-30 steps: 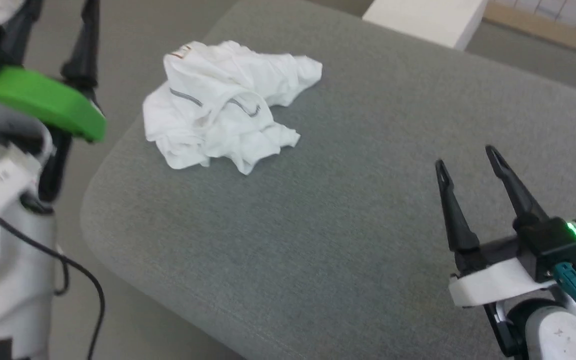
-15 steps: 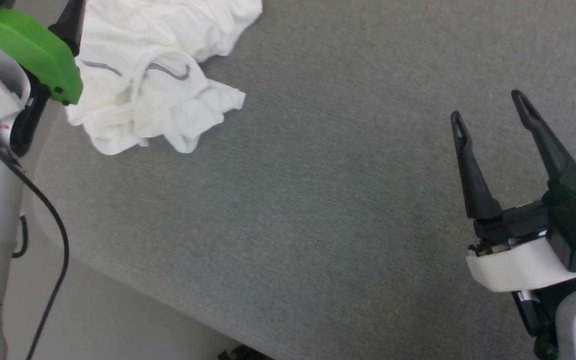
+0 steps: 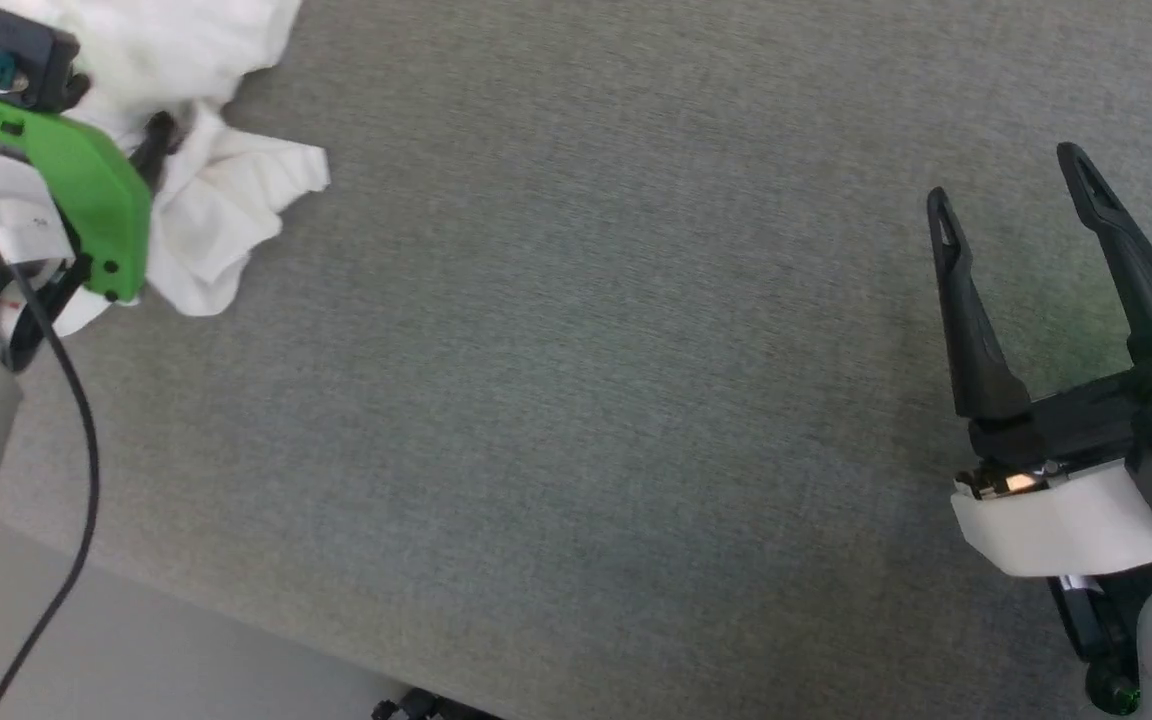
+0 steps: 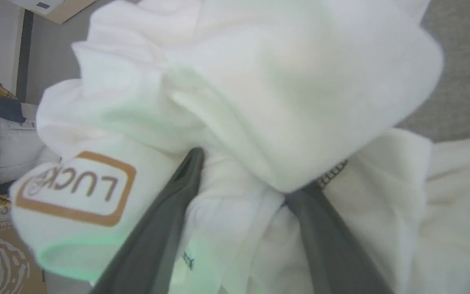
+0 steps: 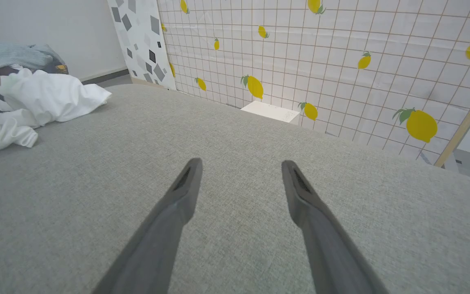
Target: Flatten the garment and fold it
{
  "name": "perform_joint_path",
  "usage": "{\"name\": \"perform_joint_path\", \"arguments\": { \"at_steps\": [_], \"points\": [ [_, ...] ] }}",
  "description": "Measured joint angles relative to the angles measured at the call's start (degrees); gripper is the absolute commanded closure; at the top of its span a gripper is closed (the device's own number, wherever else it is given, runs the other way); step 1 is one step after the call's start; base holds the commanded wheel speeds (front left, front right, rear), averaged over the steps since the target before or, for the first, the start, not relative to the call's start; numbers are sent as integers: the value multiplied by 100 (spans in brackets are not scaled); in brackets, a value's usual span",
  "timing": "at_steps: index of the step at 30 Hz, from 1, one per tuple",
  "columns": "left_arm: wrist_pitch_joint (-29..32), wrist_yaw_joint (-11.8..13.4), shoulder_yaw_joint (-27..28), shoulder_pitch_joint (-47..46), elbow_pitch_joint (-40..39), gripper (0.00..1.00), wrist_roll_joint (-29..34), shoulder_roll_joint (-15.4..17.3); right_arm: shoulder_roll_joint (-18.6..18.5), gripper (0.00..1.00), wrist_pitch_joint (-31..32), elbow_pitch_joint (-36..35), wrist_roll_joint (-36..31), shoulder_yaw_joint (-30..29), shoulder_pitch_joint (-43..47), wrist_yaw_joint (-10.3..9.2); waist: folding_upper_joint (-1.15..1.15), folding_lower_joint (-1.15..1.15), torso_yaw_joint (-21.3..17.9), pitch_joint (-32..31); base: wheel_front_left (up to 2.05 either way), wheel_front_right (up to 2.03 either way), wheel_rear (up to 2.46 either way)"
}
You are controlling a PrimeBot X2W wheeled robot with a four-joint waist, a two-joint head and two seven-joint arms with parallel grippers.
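Observation:
The left gripper pinches the bulging fold (image 4: 238, 198) between its fingers next, since the garment lies in a slack, crumpled heap.
The garment (image 3: 226, 200), a crumpled white T-shirt, lies in a heap at the far left of the grey cushion (image 3: 576, 350). In the left wrist view its brown-bordered "LUCKY" patch (image 4: 76, 190) and a bit of grey zigzag stitching (image 4: 333, 173) show. My left gripper (image 4: 245, 175) is open and pushed down into the heap, with a fold of cloth bulging between its spread fingers. Its green wrist mount (image 3: 86, 190) hides part of the shirt. My right gripper (image 3: 1006, 175) hovers open over bare cushion far to the right, holding nothing.
The cushion's rounded front-left edge drops to the floor (image 3: 136, 660). A black cable (image 3: 76, 420) hangs by my left arm. Beyond the cushion are a white box (image 5: 271, 111), a lemon-print grid wall (image 5: 341, 61) and a pile of other clothes (image 5: 14, 55).
The head camera has swung, so the garment now sits at the picture's top left. My left gripper has come from beside the heap down into it. The right gripper stays open.

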Motion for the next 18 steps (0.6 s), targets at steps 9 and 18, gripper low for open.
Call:
{"name": "perform_joint_path", "arguments": {
  "at_steps": [9, 18],
  "points": [
    [-557, 3, 168, -175, 698, 100, -520, 57, 88, 0, -174, 174, 58, -49, -64, 0, 0, 0, -216, -9, 0, 0, 0],
    [-748, 2, 530, -537, 820, 100, -772, 426, 339, 0, -660, 705, 265, -99, -48, 0, 0, 0, -270, -711, 0, 0, 0]
  ]
}}
